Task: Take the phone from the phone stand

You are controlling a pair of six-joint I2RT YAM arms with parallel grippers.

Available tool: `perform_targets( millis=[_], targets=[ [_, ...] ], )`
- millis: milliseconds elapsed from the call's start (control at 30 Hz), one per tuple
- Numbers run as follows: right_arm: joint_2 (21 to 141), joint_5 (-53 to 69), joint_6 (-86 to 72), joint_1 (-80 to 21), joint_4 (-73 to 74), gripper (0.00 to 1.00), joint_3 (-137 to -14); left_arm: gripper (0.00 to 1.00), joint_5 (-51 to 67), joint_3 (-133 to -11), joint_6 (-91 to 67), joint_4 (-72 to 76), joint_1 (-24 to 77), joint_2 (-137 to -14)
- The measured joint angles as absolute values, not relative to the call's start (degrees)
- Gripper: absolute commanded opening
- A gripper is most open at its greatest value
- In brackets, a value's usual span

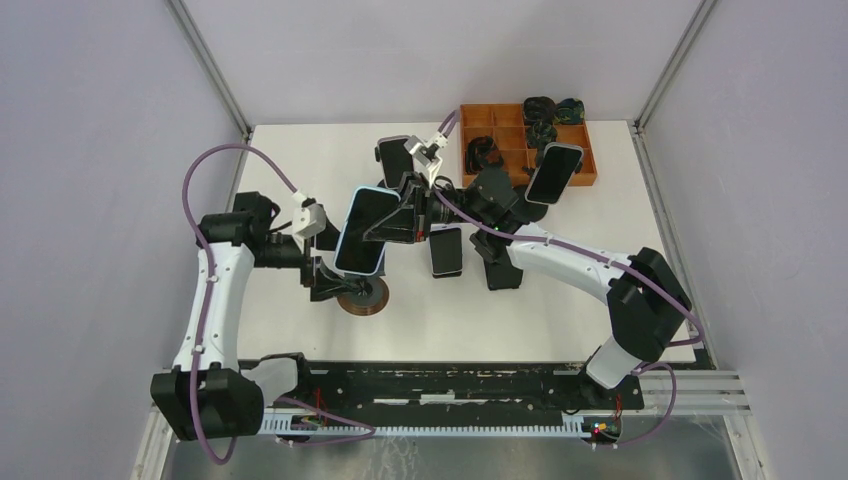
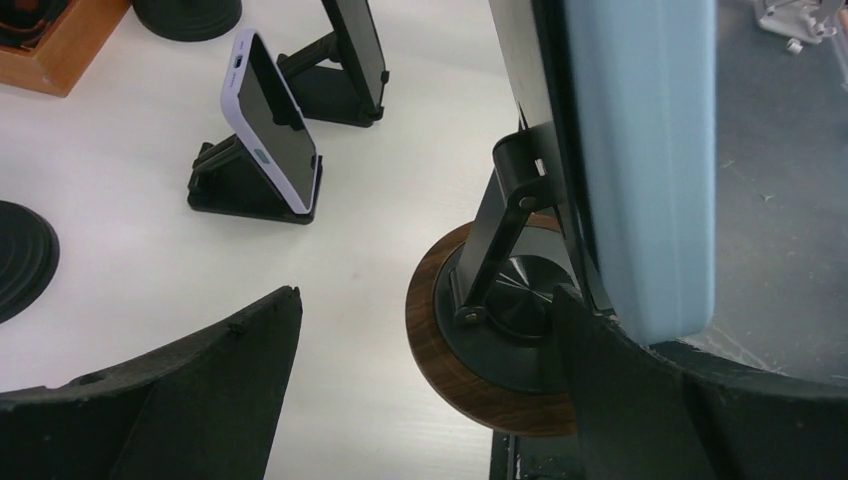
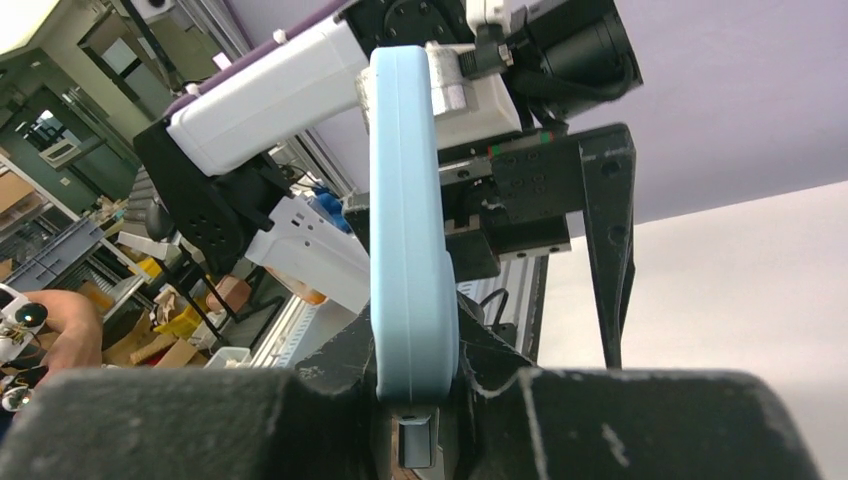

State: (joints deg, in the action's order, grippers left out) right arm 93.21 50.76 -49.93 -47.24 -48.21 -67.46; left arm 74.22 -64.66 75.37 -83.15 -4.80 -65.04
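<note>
The thin black post is between my left gripper's open fingers, so they would grip it if I closed now. My left gripper needs to close on the post next.
A light blue phone (image 1: 362,230) stands tilted in a black phone stand with a round wooden base (image 1: 364,298). My right gripper (image 1: 402,217) reaches in from the right and is shut on the phone's front and back, at its right edge. In the right wrist view the phone (image 3: 413,220) is edge-on between the fingers of the right gripper (image 3: 415,385). My left gripper (image 1: 338,288) is low at the stand. In the left wrist view the left gripper (image 2: 428,300) is open. The wooden base (image 2: 445,345) lies against the right finger (image 2: 625,400), with the phone (image 2: 650,150) above.
Other phones rest on black stands: a lilac one (image 2: 268,128), a dark one (image 2: 356,45), one at the back right (image 1: 553,172) and one in the middle (image 1: 447,252). An orange compartment tray (image 1: 580,150) sits at the back right. Black round bases (image 2: 20,255) lie nearby.
</note>
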Motion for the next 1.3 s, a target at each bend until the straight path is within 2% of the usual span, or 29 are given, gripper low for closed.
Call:
perform_targets(
  millis=[433,533,1000,1167,1300],
  targets=[
    [93.76,49.76,-54.52,-47.51,-53.56,0.0,-67.44,0.91,77.58,-63.35,75.37,-83.72,-4.8,-61.71],
    [93.76,49.54,-55.2,-47.62,-54.63,0.0,-67.33,0.86,78.65,-63.35,75.37,-83.72,-4.8,-61.69],
    [93.76,47.72,-56.18,-48.66,-57.41,0.0,-67.24,0.34,82.46,-62.81,75.42,-84.6,-4.75,-62.35],
    [93.76,46.02,-56.1,-48.34,-57.82,0.0,-66.78,0.03,83.07,-62.83,75.72,-85.32,-4.73,-62.35],
    [93.76,44.42,-57.3,-47.46,-56.47,0.1,-66.22,0.02,82.46,-62.87,76.51,-84.12,-4.73,-62.13]
  ],
)
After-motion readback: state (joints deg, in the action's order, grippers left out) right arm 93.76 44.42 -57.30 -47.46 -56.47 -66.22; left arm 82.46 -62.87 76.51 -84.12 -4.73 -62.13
